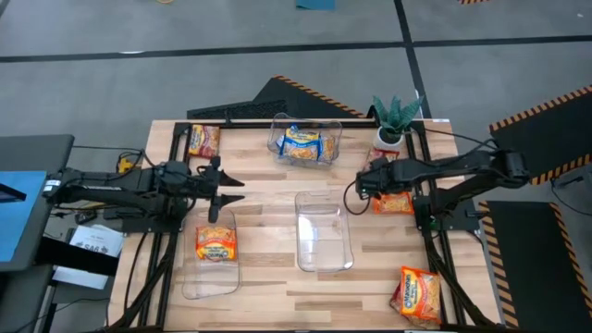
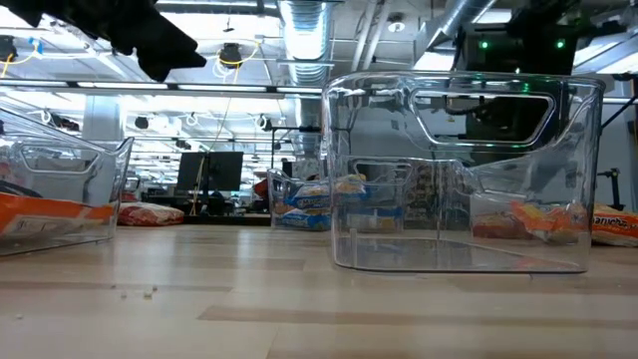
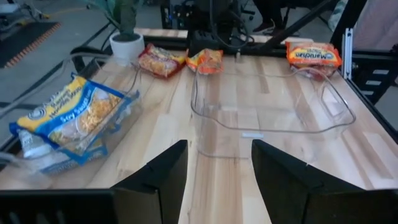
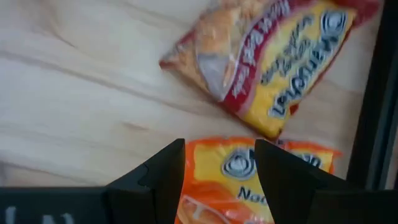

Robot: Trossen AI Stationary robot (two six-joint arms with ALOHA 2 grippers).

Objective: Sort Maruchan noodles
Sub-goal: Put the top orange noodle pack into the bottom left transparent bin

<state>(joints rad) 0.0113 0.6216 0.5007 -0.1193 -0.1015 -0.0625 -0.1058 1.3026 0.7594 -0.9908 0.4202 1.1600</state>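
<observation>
I should next grab the orange packet by its crimped corner [image 1: 376, 205] with my right gripper. Then I can sort it in with the other orange noodles [image 1: 215, 243].
The Maruchan noodles lie scattered. Blue-and-yellow packets [image 1: 303, 143] sit in the far clear bin [image 1: 333, 139]. One orange packet [image 1: 215, 242] lies in the near-left bin [image 1: 190, 277]. A red-orange packet [image 1: 203, 139] rests flat on the far-left table, and another packet [image 1: 418, 294] at the near-right corner. My right gripper [image 4: 221, 177] is open and points down over an orange packet [image 4: 242, 186], with a red-orange packet [image 4: 280, 62] just beyond. My left gripper [image 3: 219, 168] is open in the air, left of the empty middle bin [image 3: 273, 99]. My right gripper's open fingers [image 4: 161, 180] stand above the orange packet's end [image 4: 217, 168], which lies flat on the table and is wider than the gap. I cannot tell whether they touch it.
A small potted plant [image 1: 393, 125] stands at the far right, close to my right arm. The empty middle bin [image 1: 324, 231] sits between the arms. A dark frame rail [image 1: 430, 203] runs along the table's right side beside the orange packet [image 1: 393, 202].
</observation>
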